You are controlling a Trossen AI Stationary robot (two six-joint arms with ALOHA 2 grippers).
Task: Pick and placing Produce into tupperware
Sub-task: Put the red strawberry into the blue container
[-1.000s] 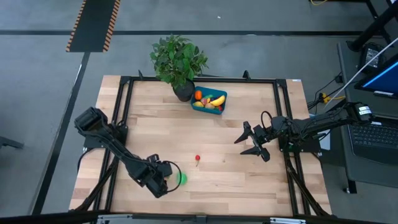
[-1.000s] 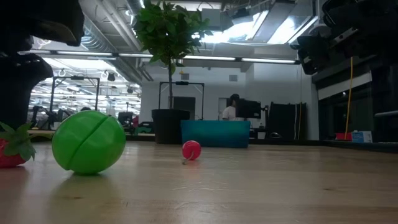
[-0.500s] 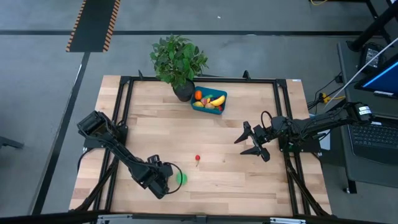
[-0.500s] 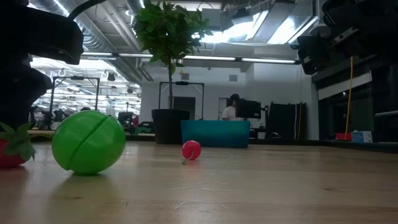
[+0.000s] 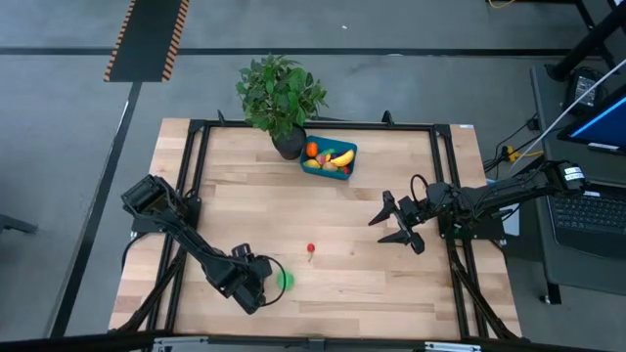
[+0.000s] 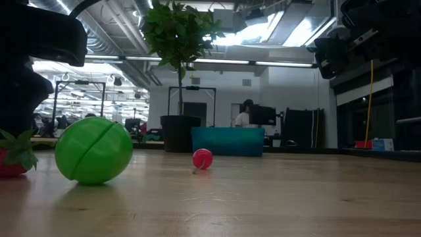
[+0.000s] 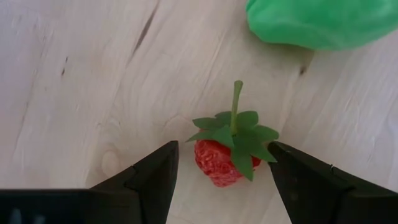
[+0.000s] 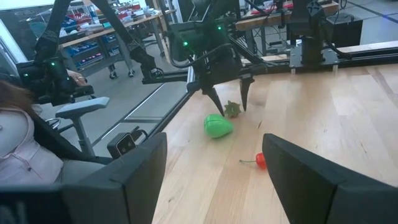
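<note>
Both fingers of my left gripper reach down to the table on either side of the strawberry's red body [image 7: 219, 165], so it is now time to close on the strawberry.
A red strawberry [image 7: 224, 155] with a green leafy top lies on the wood near the table's front left. My left gripper [image 7: 222, 177] points steeply down over it, open, with one finger on each side and a gap between each finger and the fruit. A green round piece [image 5: 285, 281] rests just beside the strawberry. A small red cherry [image 5: 311, 250] lies farther toward the middle. The teal tupperware [image 5: 330, 158] stands at the far edge and holds a banana and other produce. My right gripper [image 5: 391, 223] hangs open over the table's right side.
A leafy potted plant [image 5: 281, 93] stands at the far edge, right beside the tupperware's left end. A black frame [image 5: 196, 156] runs around the tabletop. Bare wood [image 5: 372, 284] lies between the cherry and the near edge.
</note>
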